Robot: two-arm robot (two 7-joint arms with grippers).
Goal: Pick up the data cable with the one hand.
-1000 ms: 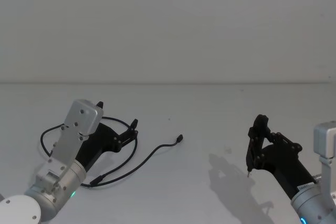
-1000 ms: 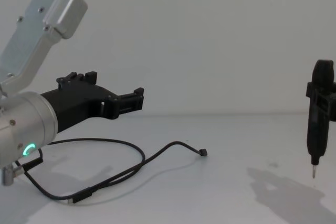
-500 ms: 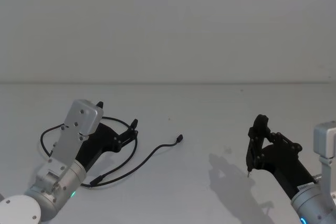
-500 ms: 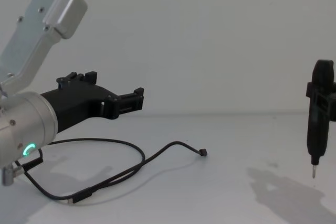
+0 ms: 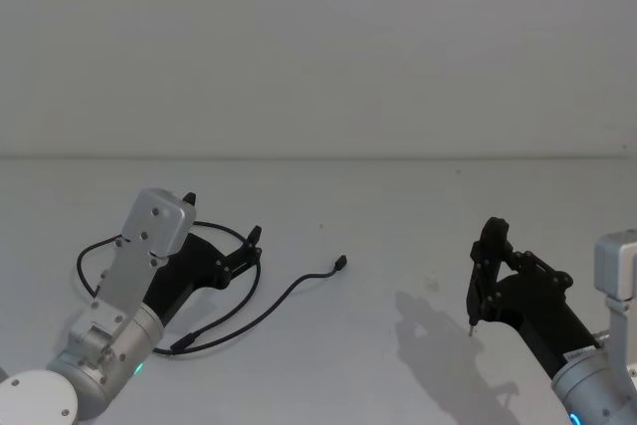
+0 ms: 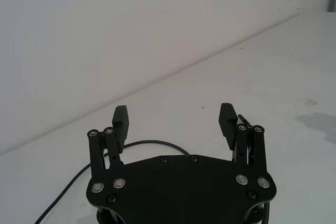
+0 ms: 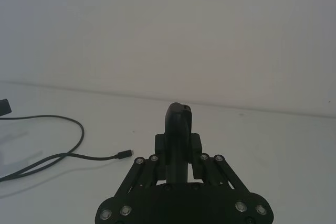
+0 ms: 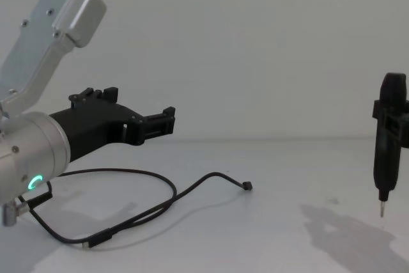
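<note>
The left gripper grabs the data cable's raised bend behind its plug [image 8: 203, 178] next, since that part of the data cable arches up while its loop [image 8: 147, 172] lies flat.
The data cable [image 5: 289, 293] is a thin black cord lying in a loop on the white table, one plug [image 5: 341, 263] pointing toward the middle. It also runs across the chest view [image 8: 172, 190] and the left wrist view [image 6: 152, 142]. My left gripper [image 5: 223, 216], black on a silver arm with a green ring light, hovers open above the loop. Nothing is between its fingers [image 6: 121, 121], and in the chest view the left gripper [image 8: 140, 103] is clearly off the table. My right gripper [image 5: 488, 268] is shut on an upright black pen-like tool [image 8: 388, 139] at the right.
The white table [image 5: 398, 216] meets a plain white wall behind. The cable's other plug [image 8: 96, 242] lies near the front left. Open surface stretches between the cable end and the pen-like tool [image 7: 178, 116], whose metal tip hangs just above the table.
</note>
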